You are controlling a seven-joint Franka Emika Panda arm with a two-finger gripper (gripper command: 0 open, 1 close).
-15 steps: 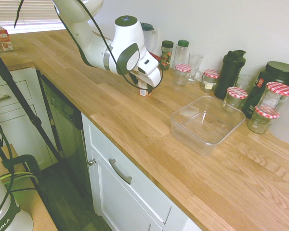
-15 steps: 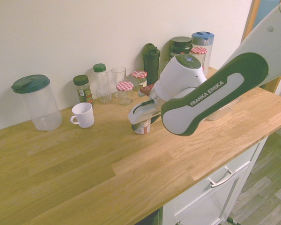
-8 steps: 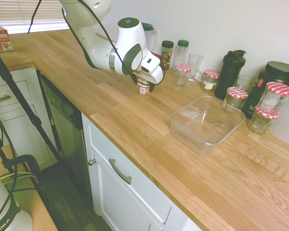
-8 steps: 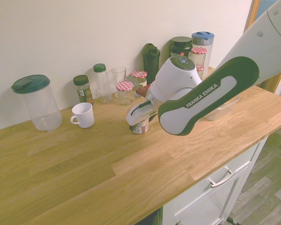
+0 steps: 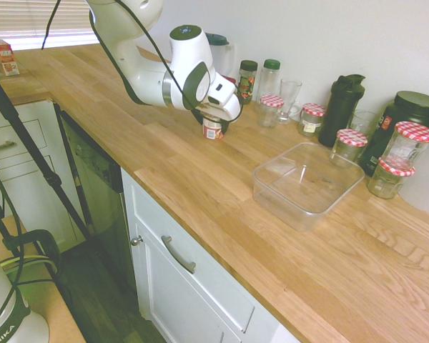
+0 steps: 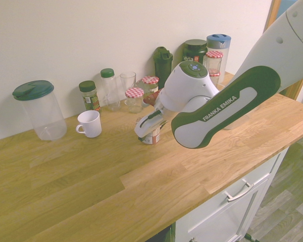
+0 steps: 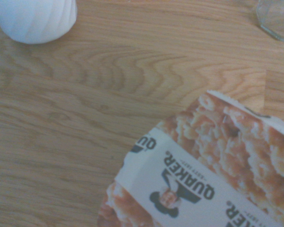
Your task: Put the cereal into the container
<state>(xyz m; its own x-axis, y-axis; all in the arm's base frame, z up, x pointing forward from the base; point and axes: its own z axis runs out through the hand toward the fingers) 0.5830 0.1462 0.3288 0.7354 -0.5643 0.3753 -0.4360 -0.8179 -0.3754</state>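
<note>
My gripper reaches down around the cereal cup (image 5: 213,131), and the cup's printed lid is close, so my gripper needs to close on the cup.
The cereal (image 5: 212,129) is a small red-and-white cup standing on the wooden counter, seen from the other side as the cereal (image 6: 151,136). My gripper (image 5: 216,120) hangs right over its top and hides the lid in both exterior views. The wrist view shows the cereal (image 7: 213,179) from very close, its printed lid filling one corner. The container (image 5: 270,187), a clear square tub, sits empty on the counter well to the right of the cup. Only a strip of the container (image 6: 238,121) shows behind my arm in the second exterior view.
A white mug (image 6: 89,123) and a big clear jug with a green lid (image 6: 39,110) stand on the cup's far side from the container. Jars with checkered lids (image 5: 272,108), glasses and dark bottles (image 5: 341,107) line the wall. The counter's front edge (image 5: 200,214) is near.
My gripper has swung a little left and stayed low over the cereal cup. The cup appears a touch shifted; the container has not moved.
</note>
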